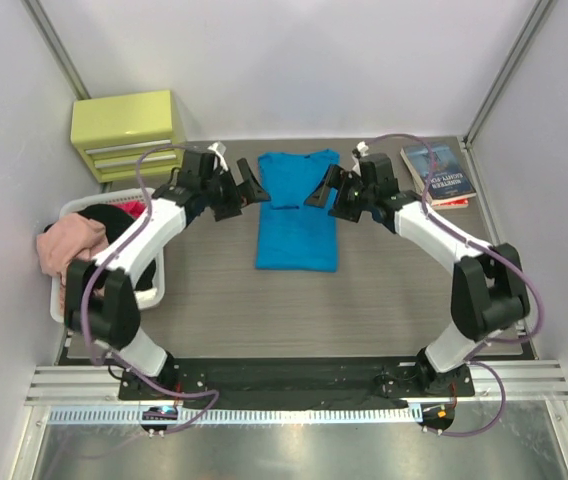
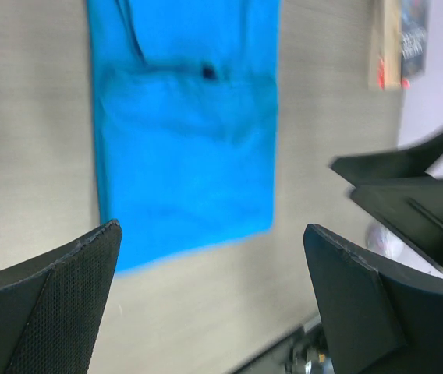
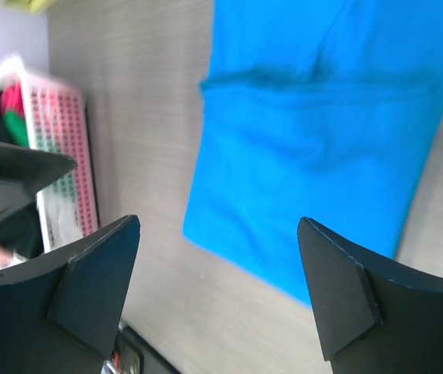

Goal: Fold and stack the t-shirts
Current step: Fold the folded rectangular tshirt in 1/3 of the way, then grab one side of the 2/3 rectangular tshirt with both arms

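The turquoise t-shirt's near edge should be folded over toward its far end, so my right gripper should next grab the t-shirt's near-edge corner on the gripper's side.
A bright turquoise t-shirt (image 1: 297, 215) lies flat mid-table, folded into a narrow rectangle with its lower part turned up over the body. My left gripper (image 1: 252, 190) hovers at its upper left edge and my right gripper (image 1: 321, 190) at its upper right edge. Both are open and hold nothing. In the left wrist view the t-shirt (image 2: 182, 132) lies beyond the empty left gripper (image 2: 212, 234). From the right wrist, the t-shirt (image 3: 323, 140) shows past the right gripper (image 3: 217, 230). More t-shirts, one pink (image 1: 69, 243), with black and red, fill the basket.
A white laundry basket (image 1: 156, 275) stands at the left table edge, its lattice wall (image 3: 62, 148) also showing in the right wrist view. A yellow-green drawer unit (image 1: 129, 135) sits at the back left. Stacked books (image 1: 437, 172) lie at the back right.
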Robot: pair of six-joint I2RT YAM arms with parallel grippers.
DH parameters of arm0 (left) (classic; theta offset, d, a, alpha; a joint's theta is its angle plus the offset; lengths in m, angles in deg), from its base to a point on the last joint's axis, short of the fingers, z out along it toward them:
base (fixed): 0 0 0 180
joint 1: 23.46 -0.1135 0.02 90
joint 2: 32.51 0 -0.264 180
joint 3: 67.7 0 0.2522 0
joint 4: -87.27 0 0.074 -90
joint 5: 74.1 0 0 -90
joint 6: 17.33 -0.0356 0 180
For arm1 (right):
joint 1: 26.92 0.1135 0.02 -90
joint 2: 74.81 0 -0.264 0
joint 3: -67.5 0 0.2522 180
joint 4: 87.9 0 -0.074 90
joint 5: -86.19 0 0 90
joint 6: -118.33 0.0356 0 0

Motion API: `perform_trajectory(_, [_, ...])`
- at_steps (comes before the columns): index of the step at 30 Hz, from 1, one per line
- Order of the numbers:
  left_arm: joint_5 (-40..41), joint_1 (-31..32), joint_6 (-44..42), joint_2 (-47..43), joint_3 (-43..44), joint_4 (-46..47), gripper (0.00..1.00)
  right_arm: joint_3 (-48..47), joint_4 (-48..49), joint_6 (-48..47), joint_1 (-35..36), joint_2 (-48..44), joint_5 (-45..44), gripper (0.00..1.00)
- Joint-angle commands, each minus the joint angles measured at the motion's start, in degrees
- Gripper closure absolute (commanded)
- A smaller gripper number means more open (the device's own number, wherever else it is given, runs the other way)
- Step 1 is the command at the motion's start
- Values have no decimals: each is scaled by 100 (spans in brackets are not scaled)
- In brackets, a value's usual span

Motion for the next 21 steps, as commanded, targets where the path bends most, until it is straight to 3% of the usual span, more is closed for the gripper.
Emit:
perform_trajectory(1, [77, 246, 429, -1134, -1283, 185, 0, 896, -166, 179, 301, -839, -542, 14])
perform_trajectory(6, [157, 281, 666, -1602, -2296, 62, 7, 2083, -757, 249, 354, -1621, -1036, 16])
perform_trajectory(10, [60, 281, 710, -1524, -2597, 132, 27, 2646, -767, 302, 354, -1965, -1133, 18])
perform_trajectory(12, [60, 281, 728, -1419, -2693, 307, 34, 2743, -671, 320, 346, -1878, -1186, 19])
perform_trajectory(21, [-204, 272, 693, -303, -2677, 1028, 45, 2656, -47, 276, 346, -990, -1002, 32])
